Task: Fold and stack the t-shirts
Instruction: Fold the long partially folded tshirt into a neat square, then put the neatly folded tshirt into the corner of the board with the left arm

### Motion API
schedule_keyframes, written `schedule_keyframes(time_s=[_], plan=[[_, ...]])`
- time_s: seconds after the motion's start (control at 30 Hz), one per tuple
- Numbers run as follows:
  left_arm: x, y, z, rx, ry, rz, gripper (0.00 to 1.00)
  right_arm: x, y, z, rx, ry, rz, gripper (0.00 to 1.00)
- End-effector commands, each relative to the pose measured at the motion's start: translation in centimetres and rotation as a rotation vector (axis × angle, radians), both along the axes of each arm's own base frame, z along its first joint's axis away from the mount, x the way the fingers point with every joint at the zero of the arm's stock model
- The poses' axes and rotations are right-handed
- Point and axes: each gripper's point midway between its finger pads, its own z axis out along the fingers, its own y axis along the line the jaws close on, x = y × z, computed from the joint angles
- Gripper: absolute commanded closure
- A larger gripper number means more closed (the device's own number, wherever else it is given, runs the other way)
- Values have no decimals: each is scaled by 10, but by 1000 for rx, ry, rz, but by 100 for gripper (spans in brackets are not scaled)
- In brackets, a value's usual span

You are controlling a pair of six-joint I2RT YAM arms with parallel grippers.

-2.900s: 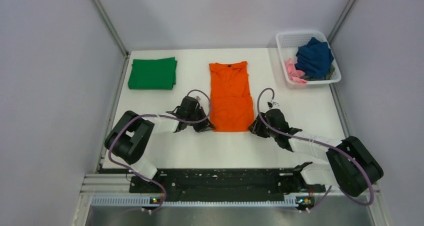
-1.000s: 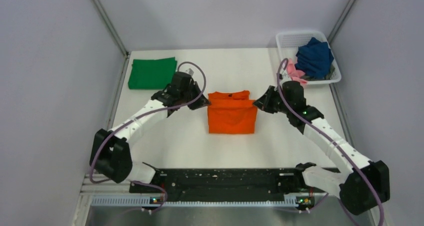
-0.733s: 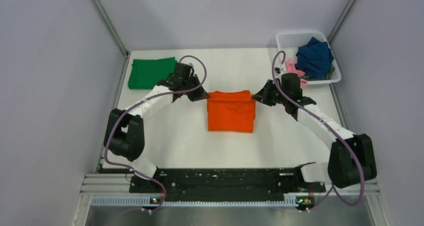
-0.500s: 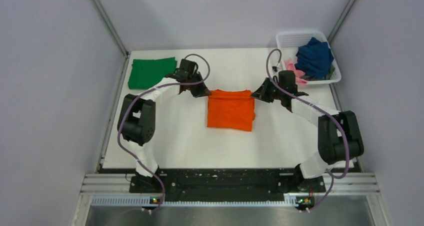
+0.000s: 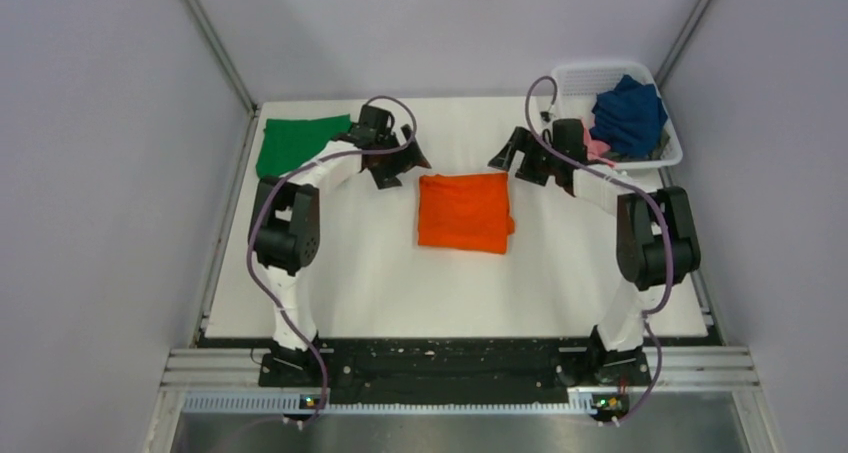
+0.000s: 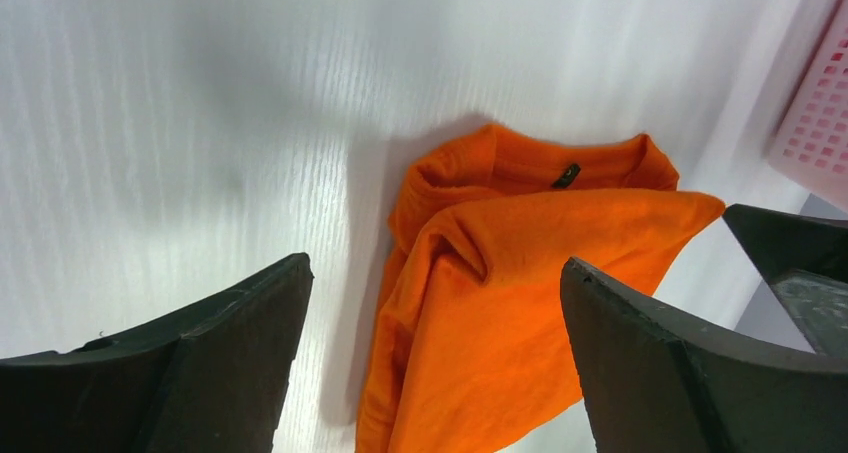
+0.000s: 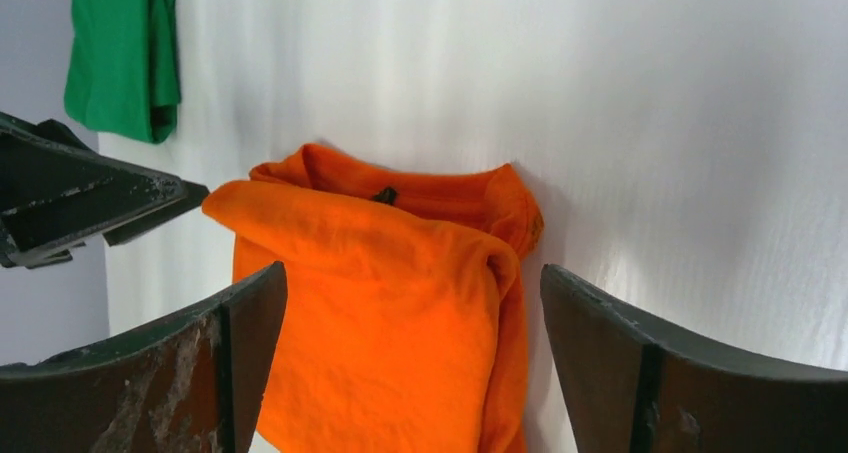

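Observation:
I should next use my left gripper to grip the folded orange t-shirt's side edge nearest the green t-shirt (image 5: 300,145), layers together. Then the orange t-shirt can be stacked folded.
The orange t-shirt (image 5: 465,213) lies folded in half on the white table, its collar end toward the far side. In the left wrist view the orange t-shirt (image 6: 520,303) lies below and beyond the open left gripper (image 6: 435,266), untouched. The right gripper (image 7: 414,273) is open too, just above the orange t-shirt (image 7: 390,313). From above, the left gripper (image 5: 403,170) hangs off the fold's far left corner and the right gripper (image 5: 512,168) off its far right corner. A dark green t-shirt (image 5: 300,145) lies folded at the far left. Navy blue (image 5: 628,113) and pink (image 5: 597,145) t-shirts sit crumpled in the basket.
The white mesh basket (image 5: 570,83) stands at the table's far right corner, close behind the right arm. Grey walls and metal rails (image 5: 215,48) close in the table on three sides. Both arms reach far out over the table from their bases.
Both grippers carried the shirt's near edge up to the collar end, then opened and let go. They have since lifted away toward the far side, and the shirt now lies doubled over.

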Motion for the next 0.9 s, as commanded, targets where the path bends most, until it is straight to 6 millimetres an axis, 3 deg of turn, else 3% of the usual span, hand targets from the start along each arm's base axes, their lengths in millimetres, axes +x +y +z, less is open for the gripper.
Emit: schedule_keyframes(time_s=[0.0,0.07,0.23,0.37,0.5,0.63,0.7,0.87], plan=[[-26,8,28,4,-66,-21,1,-19,-8,49,-15,-113,-9,1],[-47,10,17,5,-54,-40,1,-38,-12,57,-40,-131,-25,1],[-75,2,-2,-8,-47,-127,1,-102,-25,58,-81,-133,-54,1],[-74,-2,-30,27,13,-164,2,-152,-35,64,-50,-164,-74,1],[-73,-21,-46,11,55,-218,12,-187,-46,68,-54,-186,-94,1],[-76,-43,-64,11,99,-250,27,-208,-58,69,-52,-186,-154,1],[-76,-52,-74,25,122,-253,40,-216,-63,69,-54,-187,-173,1],[-69,-59,-88,181,140,-217,100,-233,-75,68,-91,-196,-202,1]])
